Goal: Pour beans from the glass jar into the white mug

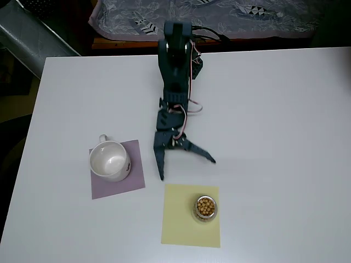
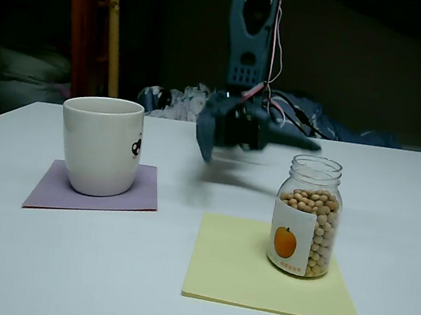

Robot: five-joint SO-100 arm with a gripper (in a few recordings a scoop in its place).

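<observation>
My gripper grabs the glass jar around its body next and will tilt it towards the white mug while lifting it. Loose beans fill the open jar (image 1: 205, 208) most of the way up.
The glass jar (image 1: 205, 208) (image 2: 307, 216) stands upright on a yellow paper square (image 1: 192, 215) (image 2: 270, 268), part full of tan beans (image 1: 205, 206) (image 2: 318, 211), with a white label showing an orange. The white mug (image 1: 109, 160) (image 2: 102, 144) stands upright and empty on a purple paper square (image 1: 117, 169) (image 2: 96, 188), a dark mark on its side. My gripper (image 1: 187, 169) (image 2: 262, 145) hangs open above the table between the two, behind the jar, its fingers spread wide and holding nothing.
The white table (image 1: 274, 137) (image 2: 63, 278) carries the arm's base (image 1: 176, 49) at its far edge. A patterned cloth (image 1: 208, 16) lies behind the table. Bare tabletop lies to the right of the jar.
</observation>
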